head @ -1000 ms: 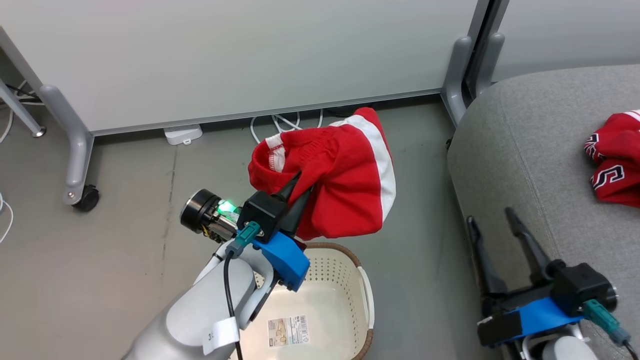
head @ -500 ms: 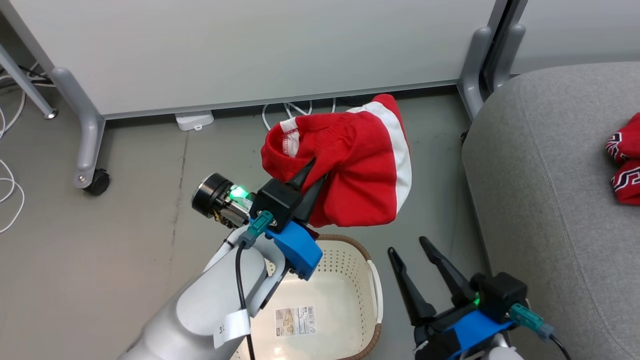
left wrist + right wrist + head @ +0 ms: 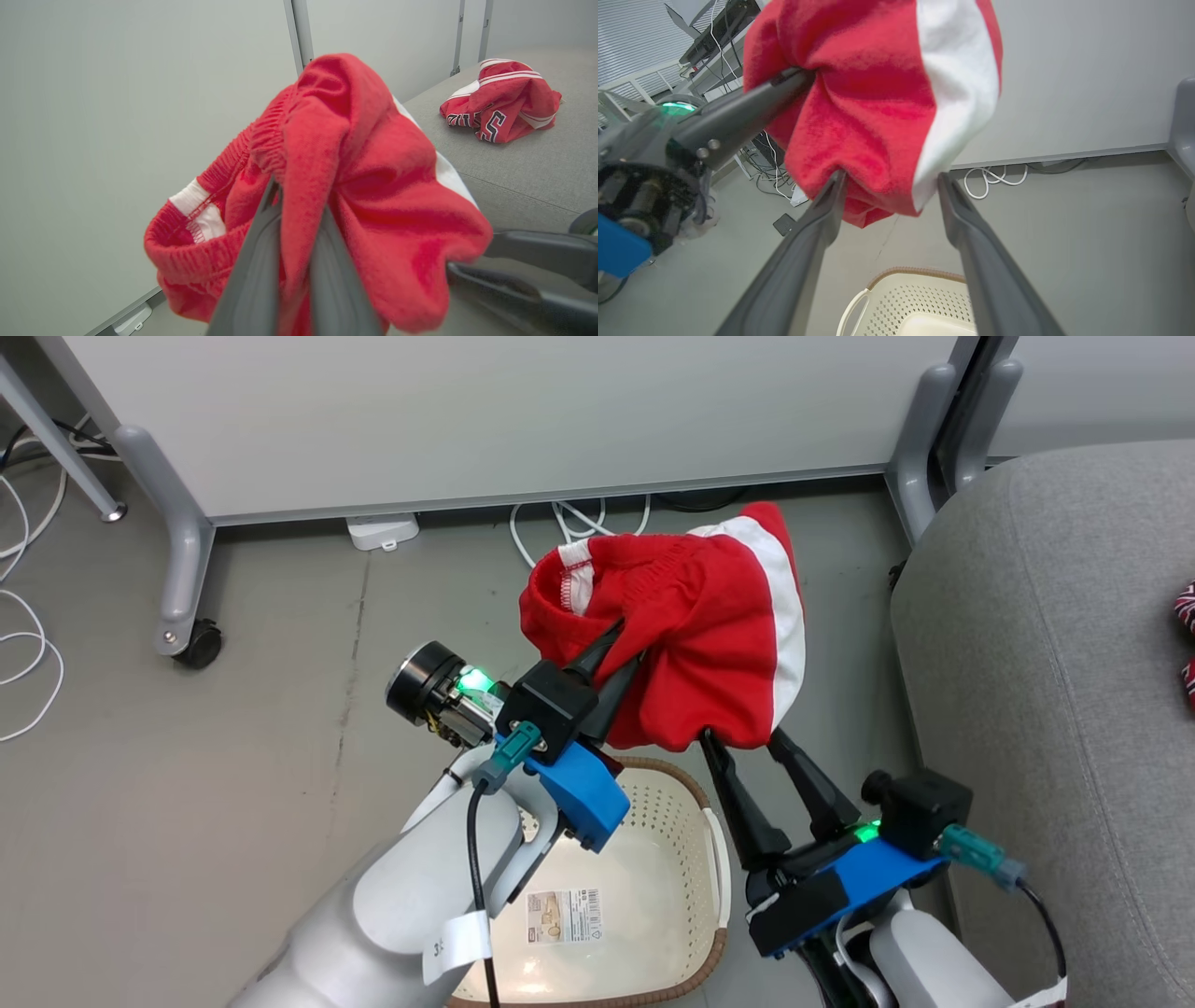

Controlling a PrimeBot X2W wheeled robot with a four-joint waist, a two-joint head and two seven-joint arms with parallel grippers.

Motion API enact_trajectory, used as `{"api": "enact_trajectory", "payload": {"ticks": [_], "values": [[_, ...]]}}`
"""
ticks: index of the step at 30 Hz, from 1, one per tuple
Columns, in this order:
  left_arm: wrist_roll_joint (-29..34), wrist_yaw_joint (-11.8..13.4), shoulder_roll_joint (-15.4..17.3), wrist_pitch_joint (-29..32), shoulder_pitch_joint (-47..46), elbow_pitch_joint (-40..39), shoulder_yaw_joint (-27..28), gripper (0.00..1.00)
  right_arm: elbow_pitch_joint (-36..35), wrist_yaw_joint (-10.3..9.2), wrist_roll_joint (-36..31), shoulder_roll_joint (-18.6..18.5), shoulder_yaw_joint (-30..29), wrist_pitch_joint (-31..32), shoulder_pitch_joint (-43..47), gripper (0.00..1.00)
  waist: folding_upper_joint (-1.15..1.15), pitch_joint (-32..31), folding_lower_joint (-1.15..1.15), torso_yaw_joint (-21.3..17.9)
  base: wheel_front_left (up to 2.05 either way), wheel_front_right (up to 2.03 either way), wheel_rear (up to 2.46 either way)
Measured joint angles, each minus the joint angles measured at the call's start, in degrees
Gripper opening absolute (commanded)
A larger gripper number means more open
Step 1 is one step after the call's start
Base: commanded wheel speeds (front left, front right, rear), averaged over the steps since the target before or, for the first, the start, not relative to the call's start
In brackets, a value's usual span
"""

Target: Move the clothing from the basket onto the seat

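My right gripper should next grab the red garment by its lower hem beside the white stripe, to move the garment onto the seat.
A red garment with a white stripe hangs in the air above the floor, and my left gripper is shut on its bunched fabric. From the left wrist the garment drapes over both fingers. My right gripper is open, its fingertips at the garment's lower hem; in its own view the right gripper brackets the hanging cloth. The cream basket sits below with just a paper label inside. A second red garment with lettering lies on the grey seat.
A white partition panel on grey legs with a caster stands behind. White cables and a small white box lie along its base. Grey floor spreads to the left of the basket.
The camera has shifted, sliding the scene right. My right gripper left the seat's side and came in under the hanging garment, still open. The left gripper keeps hold of the garment.
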Motion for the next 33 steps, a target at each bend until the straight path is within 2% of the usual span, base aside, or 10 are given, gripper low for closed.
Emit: {"api": "enact_trajectory", "payload": {"ticks": [9,18,19,20,21,33], "values": [[0.5,-0.3,-0.5,0.0,-0.1,0.1,0.1,0.0,-0.2,0.0,6.5,0.2,1.4,0.0,-2.8,1.0,0.0,0.7,0.0,0.4,0.0,0.0,0.0],[1.0,-0.5,-0.9,0.0,-0.1,0.2,0.2,0.0,0.0,0.0,7.4,0.2,1.1,0.0,-5.1,1.0,0.0,1.4,0.0,0.4,0.0,0.0,0.0],[1.0,-0.6,-0.9,0.0,-0.1,0.2,0.2,0.0,0.1,0.0,7.4,0.2,1.1,0.0,-5.2,0.42,0.0,1.5,0.0,0.4,0.0,0.0,0.0],[1.1,-0.6,-1.0,0.0,-0.2,0.3,0.3,0.0,0.1,0.0,7.4,0.3,1.0,0.0,-5.3,0.02,0.0,1.5,0.0,0.5,0.0,0.0,0.0],[1.2,-0.8,-1.1,0.0,-0.2,0.3,0.3,0.0,0.1,0.0,7.7,0.3,0.8,0.0,-5.4,0.0,0.0,1.5,0.0,0.5,0.0,0.0,0.0],[1.9,-1.1,-1.4,0.0,-0.3,0.7,0.9,0.0,-0.1,0.0,7.0,0.3,0.8,0.0,-5.9,0.0,0.0,1.2,0.0,0.5,0.0,0.0,0.0]]}}
